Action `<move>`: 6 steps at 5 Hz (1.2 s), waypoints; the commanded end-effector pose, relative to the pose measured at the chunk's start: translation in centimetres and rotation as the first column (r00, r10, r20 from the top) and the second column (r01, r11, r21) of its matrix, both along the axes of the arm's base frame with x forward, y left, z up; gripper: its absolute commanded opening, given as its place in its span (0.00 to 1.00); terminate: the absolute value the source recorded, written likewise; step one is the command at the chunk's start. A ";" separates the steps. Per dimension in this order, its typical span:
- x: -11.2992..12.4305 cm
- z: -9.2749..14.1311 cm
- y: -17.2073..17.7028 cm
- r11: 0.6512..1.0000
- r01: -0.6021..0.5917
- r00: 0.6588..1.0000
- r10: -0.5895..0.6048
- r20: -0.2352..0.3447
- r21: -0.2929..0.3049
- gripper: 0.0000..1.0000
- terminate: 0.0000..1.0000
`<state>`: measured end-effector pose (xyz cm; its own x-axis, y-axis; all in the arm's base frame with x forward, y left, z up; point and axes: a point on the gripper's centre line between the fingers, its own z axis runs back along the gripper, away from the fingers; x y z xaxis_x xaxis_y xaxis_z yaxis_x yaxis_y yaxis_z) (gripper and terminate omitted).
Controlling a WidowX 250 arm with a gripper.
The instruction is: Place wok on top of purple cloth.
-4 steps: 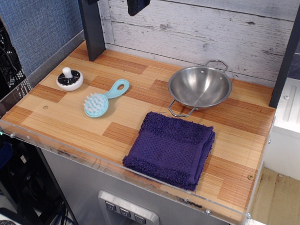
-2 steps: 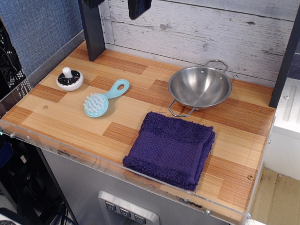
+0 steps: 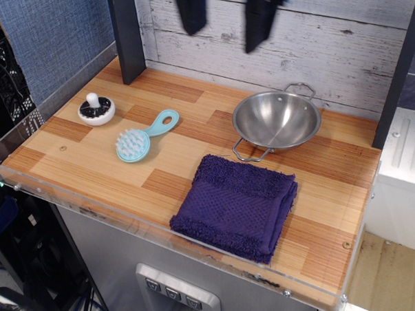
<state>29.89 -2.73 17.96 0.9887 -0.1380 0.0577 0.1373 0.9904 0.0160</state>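
The robot's gripper needs to put the wok on the purple cloth [image 3: 237,204], so it should next grab the wok by its steel rim [image 3: 319,123].
The wok [image 3: 277,119], a small shiny steel bowl-shaped pan with two wire loop handles, sits on the wooden table at the back right. The purple cloth [image 3: 237,204], a folded dark purple terry towel, lies just in front of it near the table's front edge; the wok's near handle almost touches it. My gripper [image 3: 226,20] hangs high at the top of the view, above and behind the wok, its two dark fingers [image 3: 190,11] spread wide apart and empty. It is blurred by motion.
A light blue brush [image 3: 143,137] lies left of centre. A white and black round knob-like object [image 3: 97,110] sits at the back left. A dark post [image 3: 126,36] stands at the back. A clear acrylic rim [image 3: 92,202] edges the table.
The gripper has come down and to the right into view, and now both fingers show, spread open. Nothing on the table has moved.
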 end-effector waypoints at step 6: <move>5.6 -9.8 -3.3 0.991 -0.128 0.991 0.127 0.047 0.041 1.00 0.00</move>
<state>35.09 -5.90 6.75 0.9983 -0.0032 0.0588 -0.0007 0.9978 0.0667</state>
